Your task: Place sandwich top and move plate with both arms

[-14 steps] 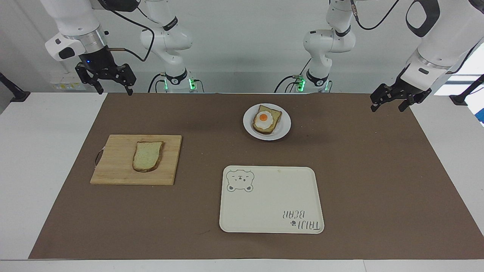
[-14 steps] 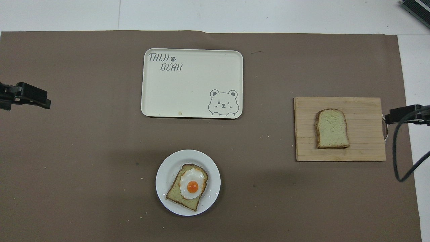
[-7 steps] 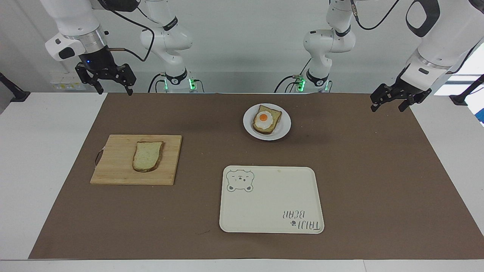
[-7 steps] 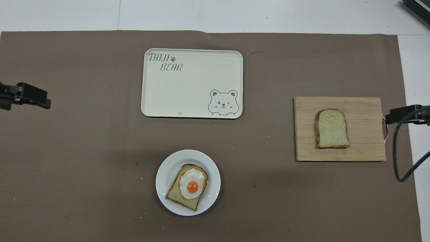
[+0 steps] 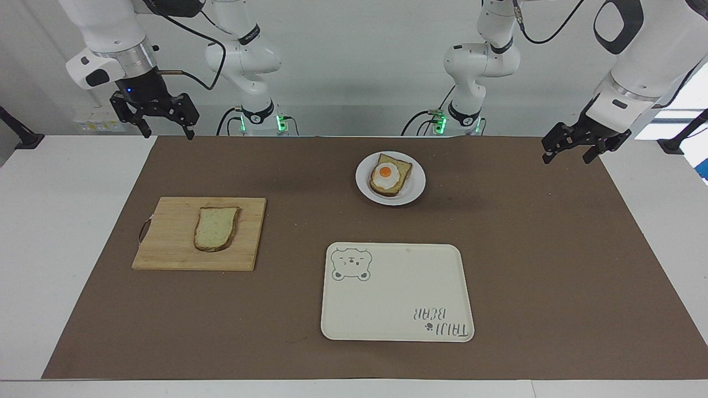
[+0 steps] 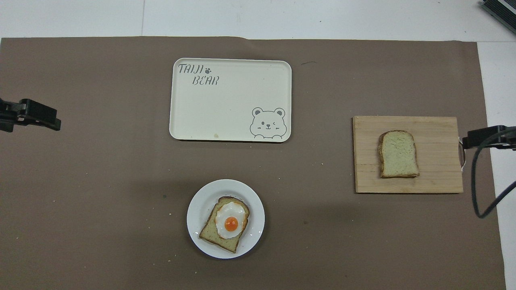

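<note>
Next, my right gripper takes the plain bread slice by its crust edge to top the egg sandwich on the plate.
The sandwich top is a plain bread slice that lies flat on a wooden cutting board toward the right arm's end; it also shows in the overhead view. The small white plate sits near the robots at mid-table and holds a bread slice with a fried egg; the plate also shows in the overhead view. My right gripper hangs open and empty over the mat's edge, apart from the board. My left gripper hangs open and empty over the mat's other end.
A cream rectangular tray with a bear drawing lies farther from the robots than the plate. The brown mat covers most of the white table. The gripper tips show at the overhead view's side edges: left gripper, right gripper.
The right gripper has not moved. The left gripper, the bread, the plate and the tray have not moved.
</note>
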You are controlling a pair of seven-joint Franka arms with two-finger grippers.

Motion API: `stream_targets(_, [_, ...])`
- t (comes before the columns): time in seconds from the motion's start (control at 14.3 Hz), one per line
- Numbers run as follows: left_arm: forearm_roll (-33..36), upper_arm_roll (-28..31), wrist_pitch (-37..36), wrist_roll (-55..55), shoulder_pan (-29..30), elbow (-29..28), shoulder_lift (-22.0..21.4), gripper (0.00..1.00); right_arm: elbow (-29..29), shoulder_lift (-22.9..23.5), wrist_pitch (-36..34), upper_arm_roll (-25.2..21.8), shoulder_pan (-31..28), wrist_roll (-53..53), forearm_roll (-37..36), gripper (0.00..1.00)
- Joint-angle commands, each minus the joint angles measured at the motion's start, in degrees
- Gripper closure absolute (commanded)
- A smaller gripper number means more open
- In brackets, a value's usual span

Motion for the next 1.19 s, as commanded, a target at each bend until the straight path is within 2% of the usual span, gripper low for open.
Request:
stream_targets(0.0, [0.28,-0.11,-0.07,0.55,0.28,-1.62,-1.55,0.00,-0.66,-0.72,0.10,0.31,-0.79,-1.27,0.37,0.00])
stream_targets(0.77, [0.28,-0.11,-0.07,0.55,0.28,-1.62,-1.55,0.00,-0.75,-0.80,0.18,0.31,-0.79,-1.36,0.37,0.00])
stream_targets(0.98, [0.28,-0.11,-0.07,0.55,0.28,-1.62,-1.55,0.00,-2.50,-1.33,0.53,-0.13,-1.14,-1.54,0.37,0.00])
stream_targets(1.12, [0.28,-0.11,-0.07,0.55,0.28,-1.62,-1.55,0.00,-5.21,-1.16,5.51,-0.31,-1.93,-1.54,0.37,0.00])
